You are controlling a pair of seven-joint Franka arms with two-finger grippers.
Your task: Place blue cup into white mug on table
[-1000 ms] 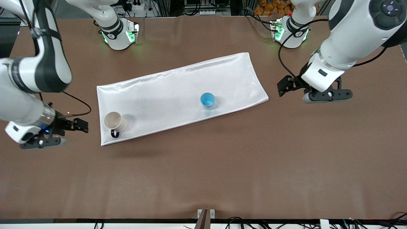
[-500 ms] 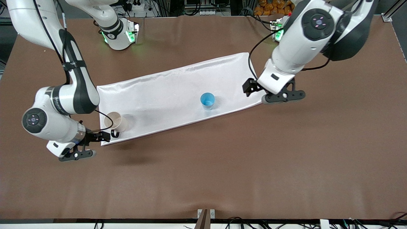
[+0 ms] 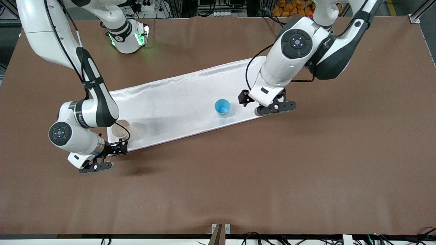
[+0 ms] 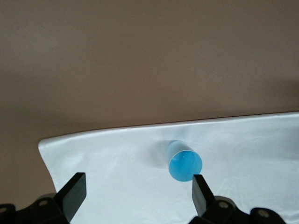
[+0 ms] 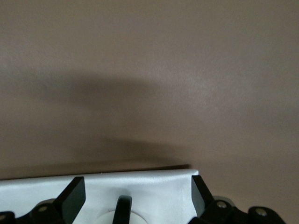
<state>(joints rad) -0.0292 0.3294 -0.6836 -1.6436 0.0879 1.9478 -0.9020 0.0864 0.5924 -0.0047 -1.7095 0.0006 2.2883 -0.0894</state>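
Note:
The right gripper grabs the white mug by its black handle (image 5: 122, 207) next. Then it brings the mug to where the blue cup fits in.
The blue cup (image 3: 222, 107) stands upright on a white cloth, toward the left arm's end of it. My left gripper (image 3: 265, 102) hangs open over that end of the cloth, beside the cup. In the left wrist view the blue cup (image 4: 185, 165) sits close to one finger of the left gripper (image 4: 138, 186), with nothing between the fingers. The white mug (image 3: 119, 131) stands on the cloth's corner toward the right arm's end, partly covered by the right arm. My right gripper (image 3: 102, 154) is open over that corner. The right wrist view shows the right gripper (image 5: 136, 191) with the mug (image 5: 138, 220) and its black handle (image 5: 122, 207) between the fingers, untouched.
The long white cloth (image 3: 177, 102) lies slanted across the middle of the brown table (image 3: 238, 177). Both robot bases stand along the table's edge farthest from the front camera. Bare brown table stretches from the cloth to the edge nearest the front camera.
Both arms have swung inward. The left gripper moved from off the cloth's end to beside the blue cup. The right gripper moved from the bare table to the mug's corner.

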